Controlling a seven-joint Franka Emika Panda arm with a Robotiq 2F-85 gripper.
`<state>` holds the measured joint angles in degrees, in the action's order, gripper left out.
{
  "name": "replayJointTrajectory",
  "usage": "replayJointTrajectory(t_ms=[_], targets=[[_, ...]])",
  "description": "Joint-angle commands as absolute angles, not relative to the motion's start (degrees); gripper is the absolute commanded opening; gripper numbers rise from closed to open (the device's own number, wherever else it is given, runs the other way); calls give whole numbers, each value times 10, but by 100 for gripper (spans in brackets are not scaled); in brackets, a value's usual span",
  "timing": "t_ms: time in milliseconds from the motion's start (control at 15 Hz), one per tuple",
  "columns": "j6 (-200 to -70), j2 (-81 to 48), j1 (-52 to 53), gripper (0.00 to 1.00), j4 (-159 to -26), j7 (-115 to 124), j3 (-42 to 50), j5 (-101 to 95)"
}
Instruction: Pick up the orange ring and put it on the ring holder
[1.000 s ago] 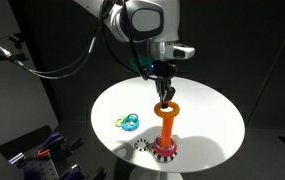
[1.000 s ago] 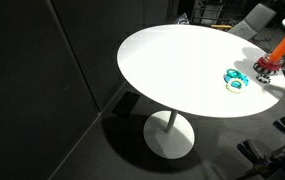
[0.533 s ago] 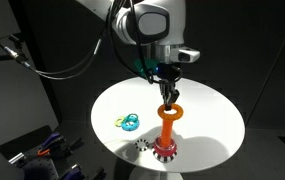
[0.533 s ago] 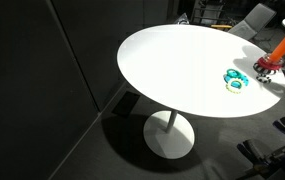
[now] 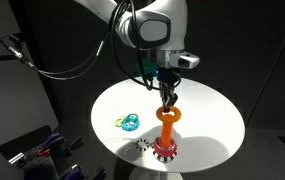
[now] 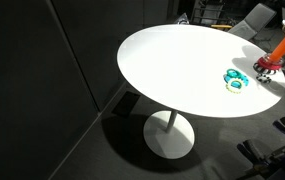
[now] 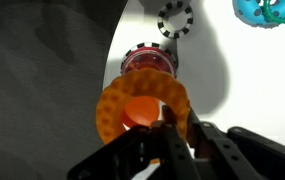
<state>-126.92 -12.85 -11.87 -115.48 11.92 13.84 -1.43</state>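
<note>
The orange ring's lower edge meets the orange peg, and the peg's top shows inside the hole, so the gripper needs to let go of the orange ring.
My gripper (image 5: 168, 98) is shut on the orange ring (image 5: 169, 114) and holds it level at the tip of the ring holder's orange peg (image 5: 167, 132). The holder's red base with its black-and-white toothed rim (image 5: 164, 152) stands near the front edge of the round white table (image 5: 207, 110). In the wrist view the ring (image 7: 114, 110) circles the peg top (image 7: 142, 113), with my fingers (image 7: 172, 135) pinching its rim and the base (image 7: 146, 62) beyond. In an exterior view the holder (image 6: 267, 66) and my fingertips show at the right edge.
A green ring and a blue ring (image 5: 129, 122) lie together on the table; they also show in an exterior view (image 6: 234, 80) and the wrist view (image 7: 267, 10). A small dark gear-like piece (image 5: 141, 146) lies beside the holder's base (image 7: 175, 20). Dark surroundings ring the table.
My gripper has shifted slightly to the right and a little lower with the ring, bringing it over the peg tip. Nothing else moved.
</note>
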Motion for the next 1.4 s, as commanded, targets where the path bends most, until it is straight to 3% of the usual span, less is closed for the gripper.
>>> replayJointTrajectory(t_ms=[0, 333, 400, 467, 600, 1000, 1067, 1333], targets=[[-1253, -138, -125, 6, -1137, 105, 135, 2], [-1252, -140, -126, 7, -1138, 104, 135, 4], [-1252, -139, -126, 12, -1138, 103, 135, 5], [-1251, -139, -127, 36, -1138, 103, 135, 5], [-1251, -139, -127, 47, -1138, 104, 135, 6], [-1250, -138, -127, 94, -1140, 102, 135, 11], [-1250, -138, -127, 99, -1140, 101, 135, 12], [-1248, -138, -127, 100, -1141, 98, 135, 15]])
